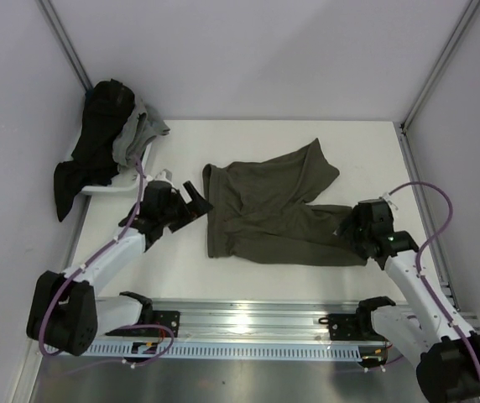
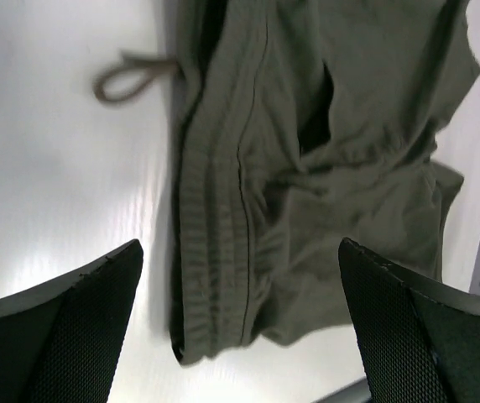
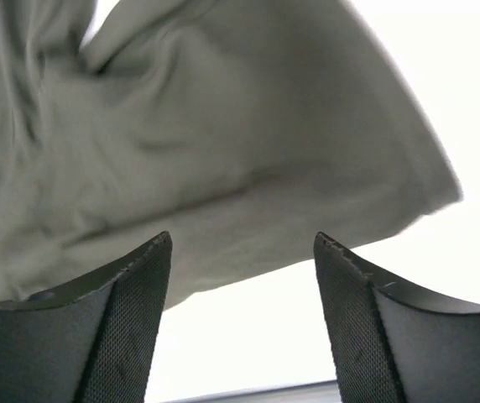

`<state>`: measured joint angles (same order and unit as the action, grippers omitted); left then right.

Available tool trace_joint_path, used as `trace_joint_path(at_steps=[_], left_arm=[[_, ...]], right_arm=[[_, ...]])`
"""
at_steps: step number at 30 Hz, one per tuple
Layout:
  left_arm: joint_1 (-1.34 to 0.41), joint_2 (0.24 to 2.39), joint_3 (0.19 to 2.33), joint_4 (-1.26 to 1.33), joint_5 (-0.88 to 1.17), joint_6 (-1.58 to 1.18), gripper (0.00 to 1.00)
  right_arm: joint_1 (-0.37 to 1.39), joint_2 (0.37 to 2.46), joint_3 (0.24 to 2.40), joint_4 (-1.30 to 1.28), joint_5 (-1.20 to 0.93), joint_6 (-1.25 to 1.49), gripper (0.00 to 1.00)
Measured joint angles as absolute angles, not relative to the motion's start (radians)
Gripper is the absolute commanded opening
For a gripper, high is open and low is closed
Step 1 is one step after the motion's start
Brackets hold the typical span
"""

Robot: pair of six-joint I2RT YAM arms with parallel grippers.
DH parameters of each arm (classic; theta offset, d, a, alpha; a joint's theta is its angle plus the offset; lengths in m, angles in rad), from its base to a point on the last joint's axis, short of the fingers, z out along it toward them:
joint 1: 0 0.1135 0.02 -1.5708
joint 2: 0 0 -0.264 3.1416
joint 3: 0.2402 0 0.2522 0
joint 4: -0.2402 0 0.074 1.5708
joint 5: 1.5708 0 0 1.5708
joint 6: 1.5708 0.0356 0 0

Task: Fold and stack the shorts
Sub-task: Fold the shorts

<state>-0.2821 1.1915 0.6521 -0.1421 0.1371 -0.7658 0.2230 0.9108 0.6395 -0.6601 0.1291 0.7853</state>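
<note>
Next, my right gripper picks up the shorts (image 1: pixel 269 210) by the near corner of the near leg hem (image 1: pixel 362 261) to fold that leg over the other.
The olive-green shorts (image 1: pixel 269 210) lie spread on the white table, waistband toward the left, one leg reaching to the back right. My left gripper (image 1: pixel 194 200) stands open just left of the waistband; the left wrist view shows the gathered waistband (image 2: pixel 215 252) and a drawstring loop (image 2: pixel 127 80) ahead of the wide-apart fingers (image 2: pixel 80 336), nothing between them. My right gripper (image 1: pixel 351 225) sits at the near right leg hem. In the right wrist view its fingers (image 3: pixel 131 327) stand apart with bare table between them and the leg fabric (image 3: pixel 223 151) just beyond the tips.
A pile of dark and grey clothes (image 1: pixel 106 143) rests on a white tray (image 1: pixel 114 186) at the back left, close behind the left arm. Frame posts (image 1: pixel 433 67) and walls close the table's sides. A metal rail (image 1: pixel 248 323) runs along the near edge.
</note>
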Motion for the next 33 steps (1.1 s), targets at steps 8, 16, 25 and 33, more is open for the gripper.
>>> trace_joint_path(at_steps=[8, 16, 25, 33], left_arm=[[-0.511, 0.973, 0.432, -0.192, 0.086, -0.999, 0.99], [-0.657, 0.899, 0.414, -0.209, -0.020, -1.172, 0.99], [-0.696, 1.073, 0.401, -0.166, -0.036, -1.271, 0.98], [-0.706, 1.082, 0.388, -0.163, -0.082, -1.348, 0.95]], right_arm=[[0.001, 0.972, 0.583, -0.737, 0.104, 0.860, 0.65], [-0.062, 0.935, 0.537, -0.776, 0.107, 0.899, 0.63], [-0.107, 0.947, 0.467, -0.734, 0.118, 0.935, 0.55], [-0.136, 1.010, 0.468, -0.662, 0.134, 0.953, 0.51]])
